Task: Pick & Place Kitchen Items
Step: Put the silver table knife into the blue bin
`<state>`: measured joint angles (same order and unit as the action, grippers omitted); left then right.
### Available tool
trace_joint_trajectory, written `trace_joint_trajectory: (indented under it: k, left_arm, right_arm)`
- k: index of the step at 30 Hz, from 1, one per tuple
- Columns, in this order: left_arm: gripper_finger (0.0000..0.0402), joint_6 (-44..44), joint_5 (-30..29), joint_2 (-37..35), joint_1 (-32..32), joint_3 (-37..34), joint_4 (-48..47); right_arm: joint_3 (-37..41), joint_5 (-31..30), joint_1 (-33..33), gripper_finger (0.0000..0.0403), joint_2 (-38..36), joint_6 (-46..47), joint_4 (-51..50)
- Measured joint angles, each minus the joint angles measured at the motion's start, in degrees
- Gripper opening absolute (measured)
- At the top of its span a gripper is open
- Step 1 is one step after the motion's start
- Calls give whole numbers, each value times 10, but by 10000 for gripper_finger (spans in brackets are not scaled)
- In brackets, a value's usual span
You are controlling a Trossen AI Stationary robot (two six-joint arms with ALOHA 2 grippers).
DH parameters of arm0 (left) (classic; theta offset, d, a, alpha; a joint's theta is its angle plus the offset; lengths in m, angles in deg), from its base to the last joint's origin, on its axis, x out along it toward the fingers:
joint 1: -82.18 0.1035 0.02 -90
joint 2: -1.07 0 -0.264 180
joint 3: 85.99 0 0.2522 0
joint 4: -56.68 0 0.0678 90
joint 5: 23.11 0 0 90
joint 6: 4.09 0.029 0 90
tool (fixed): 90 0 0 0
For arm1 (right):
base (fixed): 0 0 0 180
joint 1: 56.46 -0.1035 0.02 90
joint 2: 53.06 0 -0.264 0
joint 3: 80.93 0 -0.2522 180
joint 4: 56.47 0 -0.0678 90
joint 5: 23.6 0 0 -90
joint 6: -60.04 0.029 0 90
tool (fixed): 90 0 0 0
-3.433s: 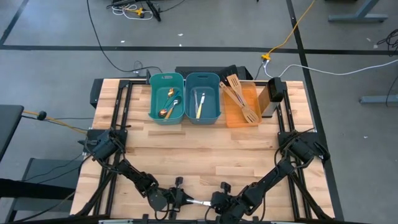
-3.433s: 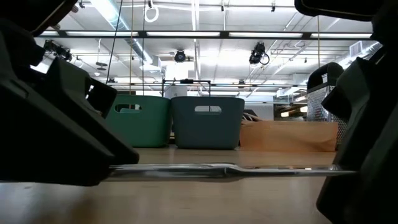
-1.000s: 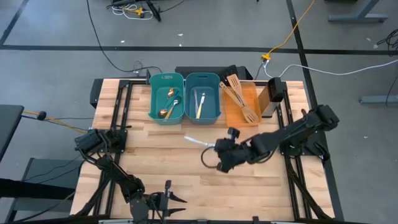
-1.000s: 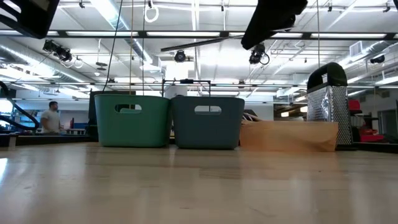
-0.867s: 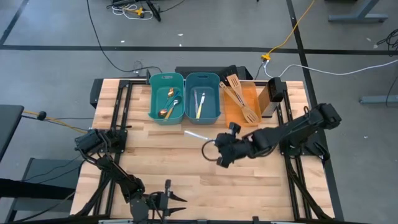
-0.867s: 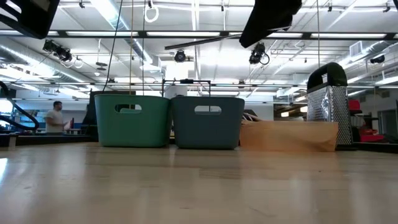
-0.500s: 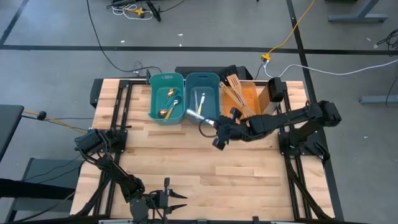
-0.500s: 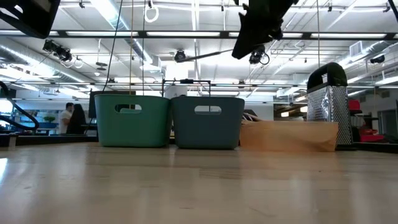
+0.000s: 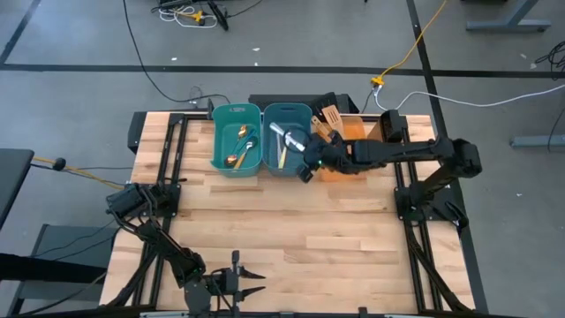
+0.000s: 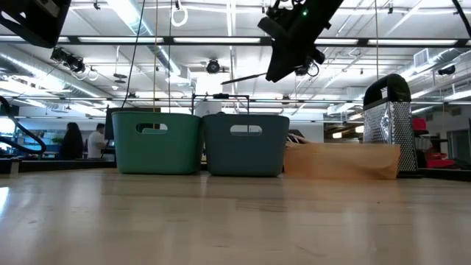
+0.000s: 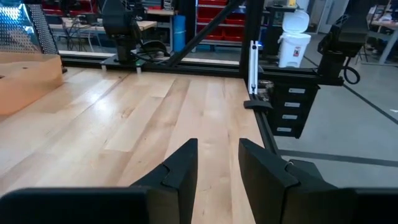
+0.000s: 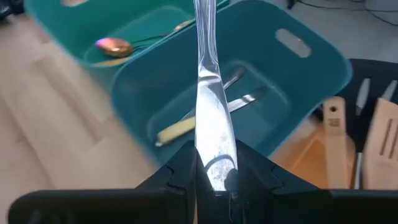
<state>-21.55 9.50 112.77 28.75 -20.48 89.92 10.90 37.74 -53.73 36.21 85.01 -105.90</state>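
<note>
I need to keep holding the silver knife with my right gripper, because in the right wrist view the knife hangs above the bottom and rim of the darker teal bin. I should lower my right gripper about 11 cm first, then let go of the knife.
My right gripper [image 9: 303,152] hovers above the darker teal bin [image 9: 289,166], shut on a silver knife [image 9: 286,137]. In the right wrist view the knife [image 12: 206,74] reaches out over that bin, where cream-handled and silver cutlery [image 12: 186,126] lies on the floor. The greener bin [image 9: 231,115] beside it holds a gold spoon [image 12: 114,45] and a blue-handled spoon [image 9: 247,146]. Wooden spatulas [image 9: 340,137] lie on the orange tray [image 9: 329,170]. My left gripper [image 9: 243,284] waits open at the table's near edge. My right gripper pinches the knife's broad end [image 12: 212,146] between its two fingers. The fingers come from the table's right, slanting down, and lie along the knife. The knife is lifted clear above the bin, and its slim end [image 10: 229,80] points toward the far left, tipped slightly down.
A metal grater [image 10: 387,121] stands at the far right beside the tray. The wooden tabletop [image 9: 282,230] stretches between the bins and my left gripper. People show in the room beyond the table [image 10: 85,140].
My right gripper has carried the knife from over the middle of the table toward the far edge, to above the darker bin, rolling as it went. The knife, which pointed toward the table's left, now points far-left. It has stayed clear of the table.
</note>
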Motion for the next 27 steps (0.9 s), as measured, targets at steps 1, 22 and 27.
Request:
trace_joint_trajectory:
  k: [1, 22, 27]
  left_arm:
    - [122, 0, 0, 0, 0, 0, 0]
    - [122, 1, -30, 0, 0, 0, 0]
    - [122, 1, -30, 0, 5, 0, 0]
  right_arm:
    - [0, 0, 8, 83, 0, 0, 2]
    - [144, 73, 109, 83, 1, 77, 314]
    - [190, 71, 122, 83, 1, 93, 382]
